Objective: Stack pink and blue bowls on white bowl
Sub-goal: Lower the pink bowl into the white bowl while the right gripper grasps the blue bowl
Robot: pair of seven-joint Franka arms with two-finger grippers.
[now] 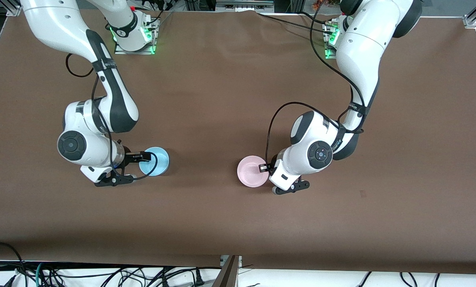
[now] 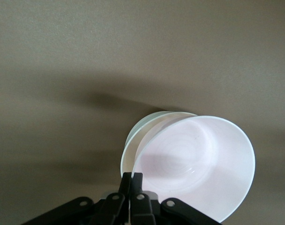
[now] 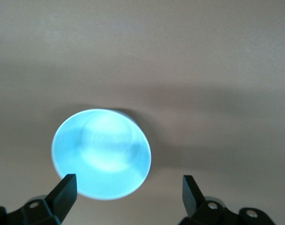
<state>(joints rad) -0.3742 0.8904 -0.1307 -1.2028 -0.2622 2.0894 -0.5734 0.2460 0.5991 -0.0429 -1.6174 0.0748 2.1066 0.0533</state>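
My right gripper grabs the sky-blue bowl's rim [image 1: 146, 151] next, to stack that bowl onto the pink bowl [image 1: 250, 172].
The pale pink bowl [image 1: 250, 172] sits near the table's middle, and my left gripper [image 1: 264, 168] is shut on its rim at the side toward the left arm's end. In the left wrist view the pink bowl [image 2: 198, 161] is tilted and rests in the white bowl [image 2: 129, 149], of which only a strip of rim shows beneath it. In the front view the white bowl is hidden under the pink one. The sky-blue bowl [image 1: 155, 161] stands on the table toward the right arm's end. My right gripper [image 1: 137, 160] is open and empty above its edge, with the blue bowl [image 3: 101, 153] just ahead of its fingers [image 3: 65, 186].
The brown table mat [image 1: 230, 99] lies bare around both bowls. The two arm bases [image 1: 134, 38] stand at the table's farther edge. Cables hang below the near edge [image 1: 102, 275].
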